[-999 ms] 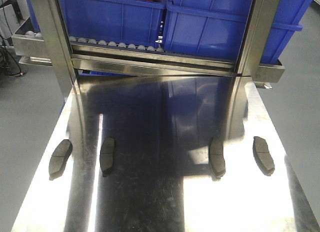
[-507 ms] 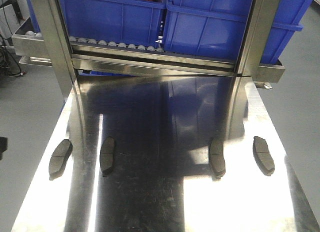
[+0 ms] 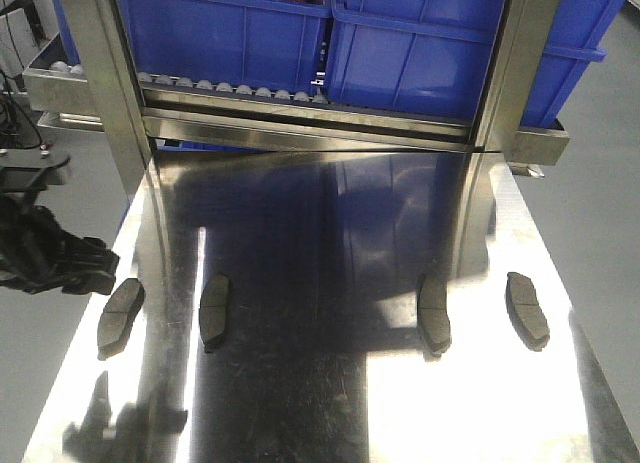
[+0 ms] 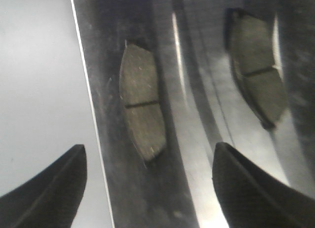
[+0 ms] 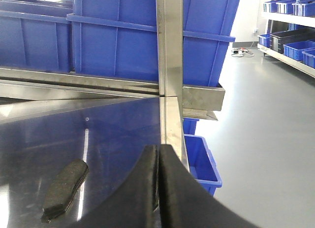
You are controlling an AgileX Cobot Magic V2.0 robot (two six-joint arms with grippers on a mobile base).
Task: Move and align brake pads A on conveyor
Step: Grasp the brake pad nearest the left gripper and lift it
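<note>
I will grab the leftmost brake pad with my left gripper next by its grooved middle, to move the pad onto the conveyor.
Several dark grey brake pads lie in a row on the shiny steel table: the leftmost pad, one beside it, and two on the right. The conveyor is out of view. My left gripper hovers at the table's left edge, just left of the leftmost pad. In the left wrist view it is open, with that pad ahead between the fingers and untouched. My right gripper is shut on nothing; one pad lies to its left.
Blue bins sit on a steel rack at the table's far end, carried by upright posts. Another blue bin stands on the floor past the table's right edge. Grey floor lies on both sides.
My left arm has come into the front view from the left, up to the leftmost pad. The pads have not moved.
</note>
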